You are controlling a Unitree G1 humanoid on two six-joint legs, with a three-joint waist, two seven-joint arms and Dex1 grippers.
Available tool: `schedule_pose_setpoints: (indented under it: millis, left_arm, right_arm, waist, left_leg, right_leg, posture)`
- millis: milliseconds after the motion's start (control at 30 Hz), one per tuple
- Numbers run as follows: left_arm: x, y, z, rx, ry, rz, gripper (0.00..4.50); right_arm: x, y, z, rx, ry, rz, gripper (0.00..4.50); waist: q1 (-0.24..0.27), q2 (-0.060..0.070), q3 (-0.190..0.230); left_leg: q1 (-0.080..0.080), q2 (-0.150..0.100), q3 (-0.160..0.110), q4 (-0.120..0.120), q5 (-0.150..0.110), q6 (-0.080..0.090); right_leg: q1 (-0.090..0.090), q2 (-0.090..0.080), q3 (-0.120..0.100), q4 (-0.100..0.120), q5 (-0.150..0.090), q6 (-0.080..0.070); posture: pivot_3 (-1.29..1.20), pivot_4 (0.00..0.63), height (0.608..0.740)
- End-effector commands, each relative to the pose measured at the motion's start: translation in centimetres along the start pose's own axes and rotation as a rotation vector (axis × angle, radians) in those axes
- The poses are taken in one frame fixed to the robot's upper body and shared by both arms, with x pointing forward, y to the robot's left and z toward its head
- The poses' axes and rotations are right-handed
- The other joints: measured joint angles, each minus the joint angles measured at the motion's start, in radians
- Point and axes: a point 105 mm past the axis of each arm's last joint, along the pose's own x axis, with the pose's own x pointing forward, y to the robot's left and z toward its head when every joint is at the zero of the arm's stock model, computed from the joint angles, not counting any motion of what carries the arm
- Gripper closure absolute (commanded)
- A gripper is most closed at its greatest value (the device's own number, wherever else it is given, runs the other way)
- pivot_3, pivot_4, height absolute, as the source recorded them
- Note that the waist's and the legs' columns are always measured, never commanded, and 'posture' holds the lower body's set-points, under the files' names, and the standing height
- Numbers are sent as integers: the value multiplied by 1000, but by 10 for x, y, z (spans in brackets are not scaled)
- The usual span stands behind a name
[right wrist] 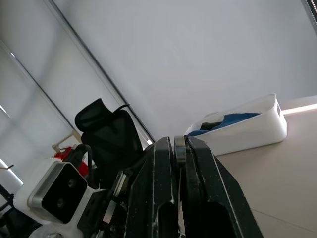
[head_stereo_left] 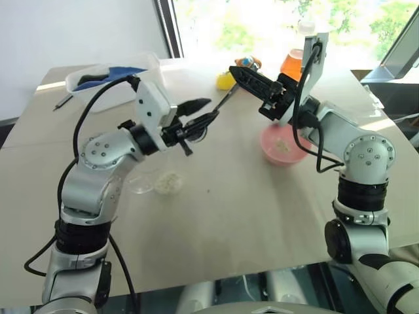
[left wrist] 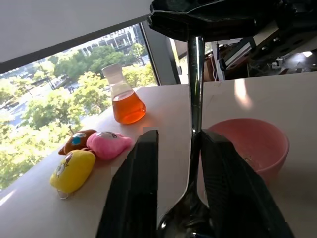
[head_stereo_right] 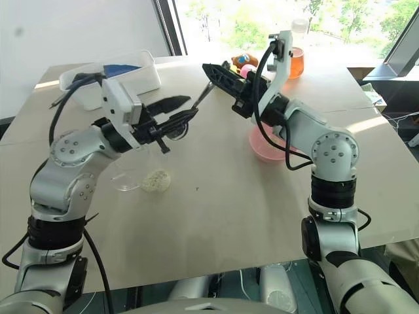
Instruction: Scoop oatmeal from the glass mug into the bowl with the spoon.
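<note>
I need to reach the glass mug with my left gripper and grab its curved handle, so the mug's opening stays free for the spoon.
The silver spoon hangs in the air between both grippers above the table's middle. My right gripper is shut on its thin handle. My left gripper is open, its fingers on either side of the stem just above the spoon's oval bowl. Below the left gripper is the clear glass mug; whether it is upright or tipped I cannot tell. A clump of pale oatmeal lies in the bottom of it. The pink bowl sits under my right forearm, with a few pale grains inside.
A white tub with blue cloth stands at the back left, a dark pen beside it. A flask of orange liquid and small soft toys are at the back by the window.
</note>
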Motion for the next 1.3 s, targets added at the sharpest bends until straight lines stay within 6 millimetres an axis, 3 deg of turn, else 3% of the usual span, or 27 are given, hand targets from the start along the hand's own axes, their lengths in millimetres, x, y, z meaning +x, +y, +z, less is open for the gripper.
schedule_pose_setpoints:
  millis: [33,167,300,400,567,700,900,1000,1133,1300]
  left_arm:
    - [-11,16,18,80,-35,101,1626]
    - [-33,35,32,57,-70,266,1626]
    - [-71,59,41,30,-91,525,1626]
    - [-89,49,27,90,6,580,1626]
    - [-136,34,16,90,72,847,1626]
    - [-165,-3,-11,81,206,974,1626]
    - [-180,-60,-54,-14,322,927,1626]
    - [-191,-78,-68,-19,367,921,1626]
    - [-195,-82,-80,-22,385,902,1626]
    - [-181,-68,-88,1,352,839,1626]
  right_arm:
    - [0,11,16,-24,-62,31,4500]
    - [-6,9,26,-18,-104,3,4500]
    - [-19,-3,46,-8,-182,-77,4500]
    - [-30,-13,57,15,-227,-140,4500]
    - [-38,-26,59,46,-247,-198,4500]
    - [-36,-31,53,52,-229,-212,4500]
    - [-32,-33,50,40,-205,-209,4500]
    - [-32,-34,50,30,-202,-214,4500]
    - [-33,-34,50,25,-204,-215,4500]
    - [-31,-32,51,15,-210,-211,4500]
  waist:
    - [0,0,0]
    - [-1,0,0]
    - [0,0,0]
    - [1,0,0]
    - [3,0,0]
    - [1,1,0]
    - [18,0,0]
    - [19,1,0]
    - [27,1,0]
    - [29,1,0]
  left_leg:
    - [0,0,0,0,0,0]
    - [0,0,0,0,0,0]
    - [0,0,-1,0,0,0]
    - [0,0,0,0,0,0]
    - [-1,0,0,0,0,0]
    - [1,1,2,-1,0,0]
    - [1,1,2,-1,-1,1]
    - [1,1,3,-1,-2,3]
    - [1,1,2,-1,-4,6]
    - [1,1,2,-1,-4,6]
  right_leg:
    - [0,0,0,0,0,0]
    - [0,0,0,0,0,0]
    - [-1,0,0,0,0,0]
    - [0,0,1,0,0,0]
    - [0,0,2,-1,0,0]
    - [0,0,4,-1,0,0]
    - [0,-1,4,-1,0,0]
    - [2,-2,4,-2,0,0]
    - [1,-2,3,-2,0,0]
    - [2,-1,2,-2,0,0]
  posture:
    - [0,150,740]
    - [0,150,740]
    - [0,150,740]
    - [0,150,740]
    - [0,150,740]
    - [0,150,740]
    - [0,150,740]
    - [0,150,740]
    - [0,150,740]
    - [0,150,740]
